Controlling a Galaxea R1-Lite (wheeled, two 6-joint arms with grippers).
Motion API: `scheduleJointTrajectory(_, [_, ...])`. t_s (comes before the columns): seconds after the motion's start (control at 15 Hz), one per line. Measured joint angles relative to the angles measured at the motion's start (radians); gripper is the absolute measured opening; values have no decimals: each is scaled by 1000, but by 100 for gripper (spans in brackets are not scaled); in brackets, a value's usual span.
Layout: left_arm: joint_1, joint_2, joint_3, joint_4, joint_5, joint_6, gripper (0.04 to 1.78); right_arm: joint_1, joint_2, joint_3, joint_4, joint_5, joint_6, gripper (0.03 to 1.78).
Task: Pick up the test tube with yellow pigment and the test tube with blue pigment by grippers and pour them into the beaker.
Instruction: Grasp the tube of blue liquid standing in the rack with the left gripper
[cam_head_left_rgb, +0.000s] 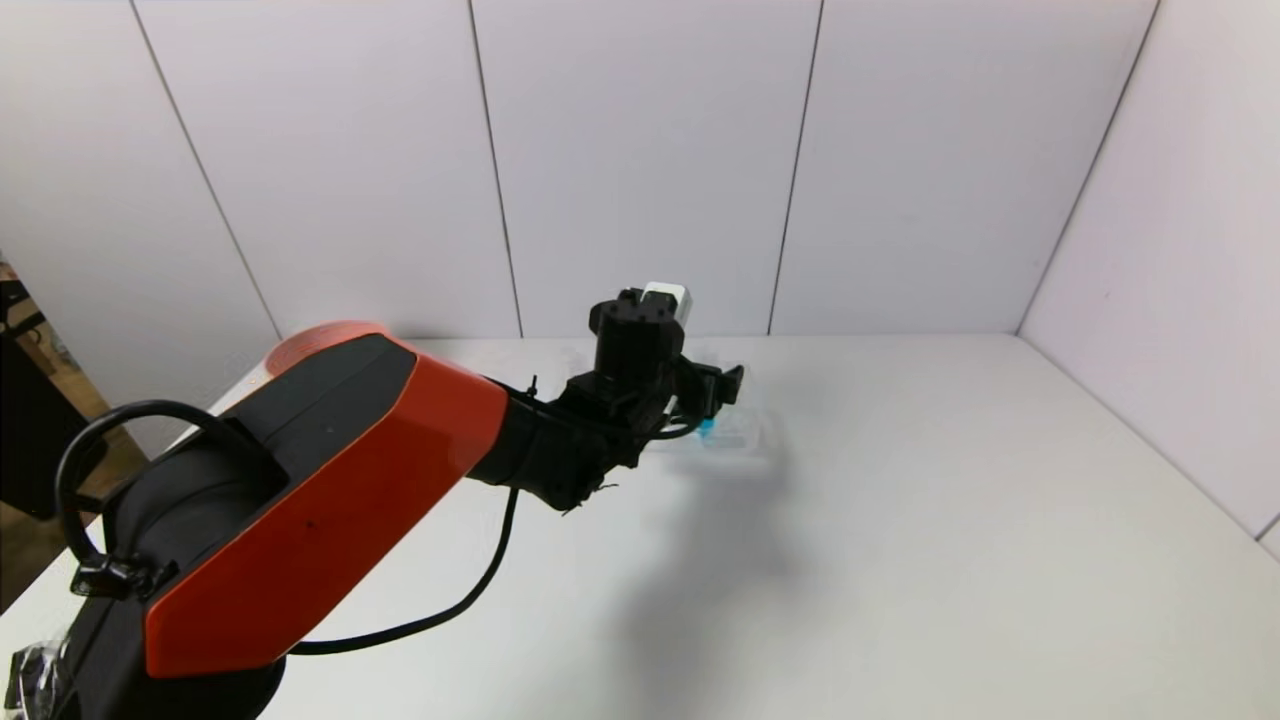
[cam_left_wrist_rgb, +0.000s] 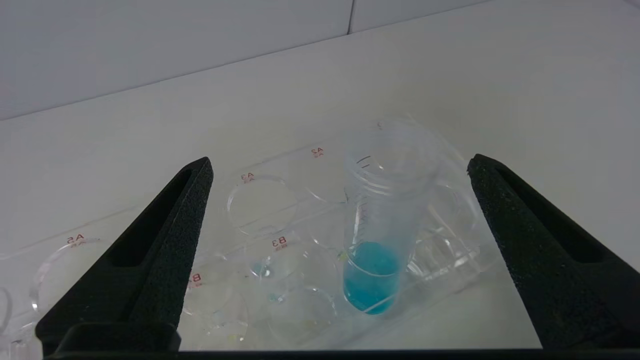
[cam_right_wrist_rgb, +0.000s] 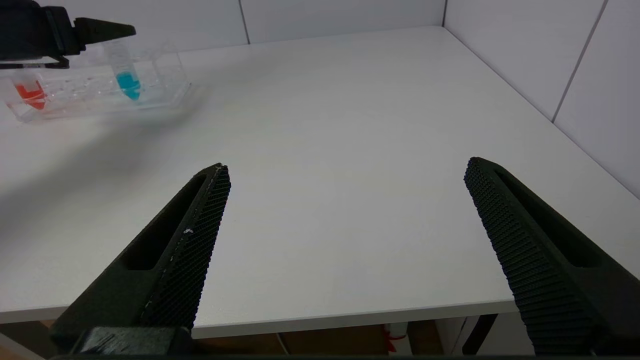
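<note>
My left gripper will next take hold of the test tube with blue pigment by its bare upper side, because the clear rack is around the bottom of the test tube, where the blue liquid is.
The test tube with blue pigment stands upright in a clear tube rack, with blue liquid in its pointed bottom. My left gripper is open, and the tube lies between its fingers without touching either. In the head view the left gripper reaches over the rack at the back middle of the table, with a blue spot below it. My right gripper hangs open and empty over the table's front edge. The test tube with yellow pigment and the beaker are out of view.
A like tube with red liquid stands at the rack's other end, beyond the blue tube. White walls stand close behind and to the right. A pinkish round rim shows behind my left arm's orange cover.
</note>
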Motion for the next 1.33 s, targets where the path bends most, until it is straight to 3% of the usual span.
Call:
scheduleJointTrajectory(0.27, [0,31,-28,8,9,5,176,0,0,0,0,0,0,171])
scheduleJointTrajectory(0.4, [0,36,-32,16,10,4,164,0,0,0,0,0,0,171])
scheduleJointTrajectory(0.6, [0,39,-39,19,8,4,126,-1,0,0,0,0,0,171])
scheduleJointTrajectory(0.8, [-2,39,-52,36,5,3,69,0,0,0,0,0,0,171])
scheduleJointTrajectory(0.93, [-3,39,-56,40,5,2,48,0,0,0,0,0,0,171])
scheduleJointTrajectory(1.33, [-2,32,-63,61,8,2,46,0,0,0,0,0,0,171])
